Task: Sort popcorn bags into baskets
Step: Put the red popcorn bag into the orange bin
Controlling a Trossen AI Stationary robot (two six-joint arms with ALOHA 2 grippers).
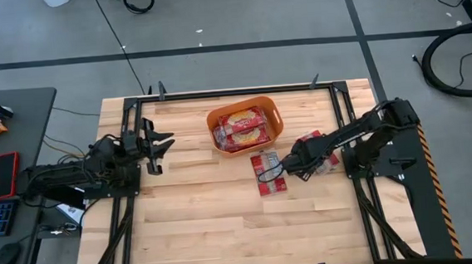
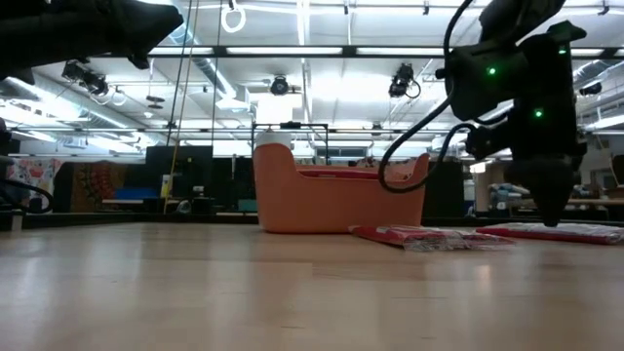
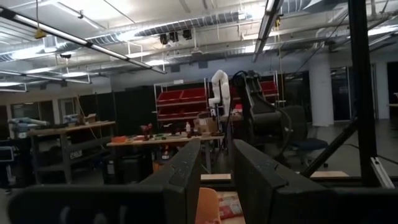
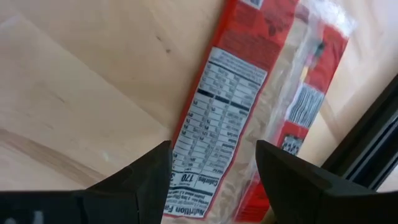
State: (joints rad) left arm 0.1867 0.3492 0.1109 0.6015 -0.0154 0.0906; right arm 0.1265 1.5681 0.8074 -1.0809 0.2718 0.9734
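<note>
My right gripper grabs the popcorn bag's back with the nutrition label next, to sort the bag into the orange basket (image 1: 244, 126).
The orange basket (image 1: 244, 126) stands at the far middle of the table with red popcorn bags (image 1: 239, 128) lying flat inside; it also shows in the low view (image 2: 336, 198). One bag (image 1: 269, 176) lies flat on the wood in front of it. One further bag (image 1: 318, 143) lies under my right arm. My right gripper (image 1: 295, 164) points down, open, just above a bag's back with the nutrition label (image 4: 224, 93). My left gripper (image 1: 155, 147) waits open at the table's left, well above the wood.
Black frame rails run along the table's edges (image 1: 341, 112), and one rail (image 4: 367, 155) passes close to the bag by my right gripper. Bare wood (image 1: 208, 209) fills the near half of the table. A desk with a keyboard and phone (image 1: 4, 175) stands left of the table.
</note>
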